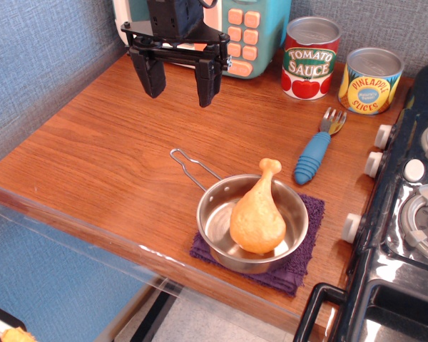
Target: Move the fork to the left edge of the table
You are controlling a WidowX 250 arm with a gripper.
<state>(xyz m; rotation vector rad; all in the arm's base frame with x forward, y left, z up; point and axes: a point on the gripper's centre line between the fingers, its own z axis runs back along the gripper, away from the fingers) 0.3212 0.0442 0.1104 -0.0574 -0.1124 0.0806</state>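
My gripper grabs the fork by its blue handle (313, 157) next, to move it to the table's edge along the wall (60, 120).
The fork (318, 148) has a ribbed blue handle and short silver tines. It lies on the brown wooden table (93, 149) at the right, tines pointing toward the cans, close to the black stove. My gripper (178, 89) hangs above the back middle of the table, well to the left of the fork. Its two black fingers are spread apart and nothing is between them.
A steel pan (253, 221) with a toy chicken drumstick (259, 212) sits on a purple cloth (303, 260) near the front edge. A tomato sauce can (310, 58) and a pineapple can (371, 80) stand at the back right. A teal toy microwave (246, 32) stands behind the gripper. The black stove (406, 214) borders the right side.
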